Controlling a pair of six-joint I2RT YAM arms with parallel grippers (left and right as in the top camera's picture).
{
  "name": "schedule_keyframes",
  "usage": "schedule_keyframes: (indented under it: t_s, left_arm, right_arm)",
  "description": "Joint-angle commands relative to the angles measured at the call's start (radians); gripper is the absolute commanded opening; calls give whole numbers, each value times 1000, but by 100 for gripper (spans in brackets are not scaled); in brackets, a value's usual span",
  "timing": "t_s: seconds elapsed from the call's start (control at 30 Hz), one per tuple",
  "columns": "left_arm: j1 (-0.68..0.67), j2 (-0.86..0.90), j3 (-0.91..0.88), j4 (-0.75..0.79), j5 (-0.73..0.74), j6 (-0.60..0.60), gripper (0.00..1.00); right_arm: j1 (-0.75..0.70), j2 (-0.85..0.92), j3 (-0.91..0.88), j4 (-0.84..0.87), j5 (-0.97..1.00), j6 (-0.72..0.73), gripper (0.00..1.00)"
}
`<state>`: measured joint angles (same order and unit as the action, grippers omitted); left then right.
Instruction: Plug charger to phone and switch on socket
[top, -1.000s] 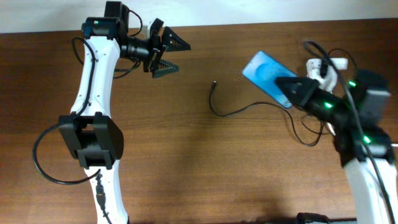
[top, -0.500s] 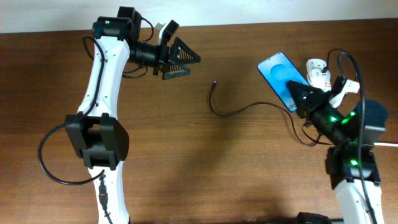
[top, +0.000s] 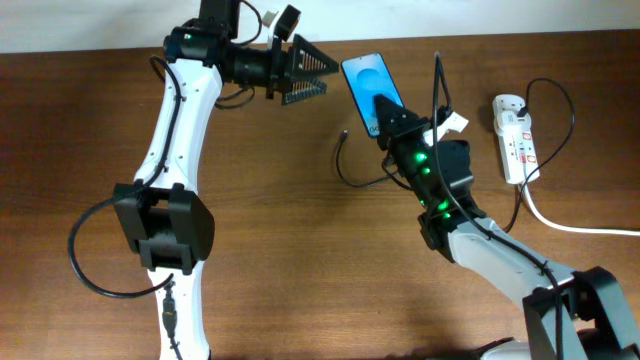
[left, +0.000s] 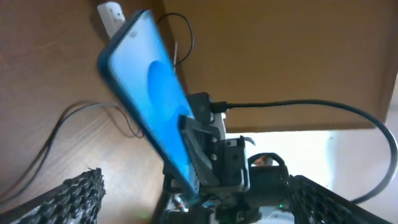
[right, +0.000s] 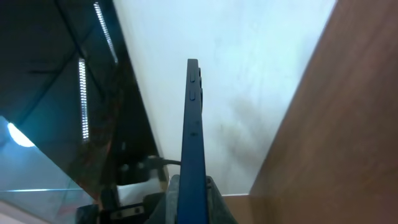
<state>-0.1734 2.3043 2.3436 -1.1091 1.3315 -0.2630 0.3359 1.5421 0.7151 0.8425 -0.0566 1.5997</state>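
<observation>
Next, the left gripper grabs the phone by its free long edge (top: 354, 94) (left: 134, 107), so the phone's end in my right gripper stays free to plug the charger in.
My right gripper (top: 392, 120) is shut on the lower end of the phone (top: 370, 88) and holds it tilted in the air over the far middle of the table. The blue screen faces my left gripper (top: 325, 78), which is open and empty just left of the phone. In the left wrist view the phone (left: 149, 109) fills the middle, between my open fingers (left: 196, 193). The right wrist view shows the phone edge-on (right: 193, 124) in the shut jaws (right: 194, 199). The charger's plug tip (top: 344, 133) lies on the table below the phone. The socket (top: 515, 135) lies at the far right.
The charger cable (top: 360, 182) curls from its tip down and right under my right arm. The socket's thick white cord (top: 560, 222) runs off to the right edge. The table's far edge and a white wall are close behind both grippers.
My right arm has swung the phone from beside the socket leftward to the far middle of the table. My left gripper has moved right and farther back, staying open.
</observation>
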Motion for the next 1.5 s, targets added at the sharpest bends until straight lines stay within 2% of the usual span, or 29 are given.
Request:
schedule_keyframes:
  t_s: [0.0, 0.07, 0.2, 0.37, 0.5, 0.53, 0.77, 0.97, 1.33, 1.47]
  left_arm:
    - [3, -10, 14, 21, -74, -164, 84]
    - [3, -10, 14, 50, -83, -203, 83]
    - [-21, -10, 14, 166, -79, -338, 69]
    - [-49, -10, 14, 261, -79, -427, 68]
    - [-72, -10, 14, 328, -101, -486, 58]
    - [-80, -10, 14, 350, -107, -493, 54]
    - [-100, -10, 14, 354, -155, -496, 47]
    - [-115, -10, 14, 363, -181, -511, 34]
    - [-124, -10, 14, 368, -256, -512, 31]
    - [-132, -10, 14, 369, -267, -512, 26]
  right_arm:
    - [11, -7, 82, 25, 40, 14, 4]
    - [13, -7, 102, 14, 39, 24, 4]
    - [40, -5, 148, -67, 43, 67, 4]
    - [58, -2, 161, -79, 62, 101, 4]
    - [78, -2, 161, -103, 55, 142, 4]
    - [85, -2, 161, -103, 58, 142, 4]
    - [86, -2, 161, -102, 43, 171, 4]
    - [90, -2, 161, -105, 35, 171, 4]
    - [90, -2, 161, -106, 4, 171, 4]
    - [90, -2, 161, -106, -9, 171, 4]
